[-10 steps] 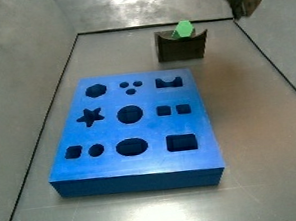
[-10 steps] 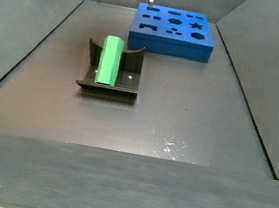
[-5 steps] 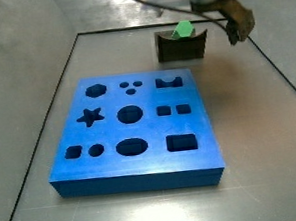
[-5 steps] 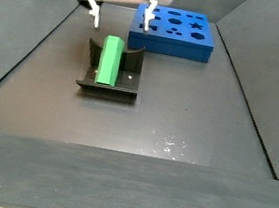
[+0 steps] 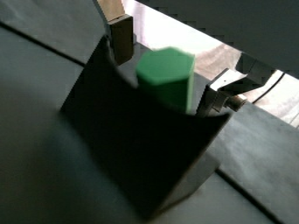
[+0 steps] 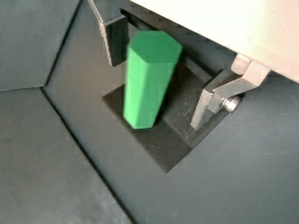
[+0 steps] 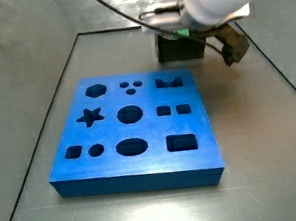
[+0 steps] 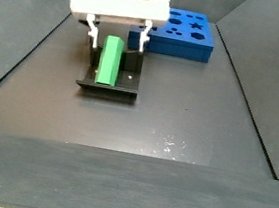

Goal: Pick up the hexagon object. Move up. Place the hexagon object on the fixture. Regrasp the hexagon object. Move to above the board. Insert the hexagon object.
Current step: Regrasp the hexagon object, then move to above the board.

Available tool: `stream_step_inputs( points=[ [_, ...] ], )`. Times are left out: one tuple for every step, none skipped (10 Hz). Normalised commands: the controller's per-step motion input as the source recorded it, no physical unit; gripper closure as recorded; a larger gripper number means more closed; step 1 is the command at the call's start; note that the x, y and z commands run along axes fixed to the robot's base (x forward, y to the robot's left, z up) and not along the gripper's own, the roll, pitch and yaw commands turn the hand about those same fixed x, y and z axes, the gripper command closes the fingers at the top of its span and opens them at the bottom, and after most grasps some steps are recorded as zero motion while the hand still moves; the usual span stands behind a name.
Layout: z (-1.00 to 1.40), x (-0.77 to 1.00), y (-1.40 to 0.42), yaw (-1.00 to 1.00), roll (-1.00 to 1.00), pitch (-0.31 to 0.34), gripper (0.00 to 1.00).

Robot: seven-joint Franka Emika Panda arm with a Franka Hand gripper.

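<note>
The hexagon object needs to go into the board, so my gripper should next pick it up by its raised upper end [image 5: 163, 66].
The green hexagon object [image 6: 147, 83] leans in the notch of the dark fixture [image 6: 167, 147], with its upper end raised. My gripper [image 6: 162, 89] is open and low over the fixture. Its silver fingers [image 6: 114, 39] stand on either side of the hexagon object with a gap on each side. In a side view the hexagon object [image 8: 110, 62] shows between the fingertips of the gripper [image 8: 115, 43] on the fixture [image 8: 106, 87]. In a side view the gripper [image 7: 200, 46] hides most of the hexagon object and part of the fixture [image 7: 175, 48]. The blue board [image 7: 140, 134] lies apart from them.
The board [image 8: 184, 35] with its dark cutouts lies beyond the fixture on the dark floor. Sloping walls [image 8: 15, 54] close in the work area on both sides.
The gripper has come down from above onto the fixture, and its open fingers now straddle the hexagon object. The hexagon object and the board have not moved.
</note>
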Motion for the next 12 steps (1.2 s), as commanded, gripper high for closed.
stream_step_inputs(
  points=[
    [-0.22,0.06,0.0,-0.02,0.06,0.005,0.0],
    [-0.19,0.03,-0.01,-0.02,0.05,0.011,0.0],
    [-0.18,0.01,-0.01,-0.01,0.05,0.011,0.0],
    [-0.17,0.01,-0.01,-0.01,0.05,0.011,0.0],
    [-0.17,0.01,-0.01,-0.01,0.05,0.011,0.0],
    [0.0,0.0,0.0,0.0,0.0,0.0,1.0],
    [1.0,-0.19,-0.04,0.1,-0.28,-0.274,1.0],
    [1.0,-0.2,-0.04,0.08,-0.27,-0.273,1.0],
    [1.0,-0.2,-0.04,0.05,-0.25,-0.281,1.0],
    [1.0,-0.19,-0.03,-0.04,-0.19,-0.281,1.0],
    [1.0,-0.19,-0.03,-0.07,-0.16,-0.267,1.0],
    [1.0,-0.19,-0.03,-0.12,-0.13,-0.225,1.0]
  ],
)
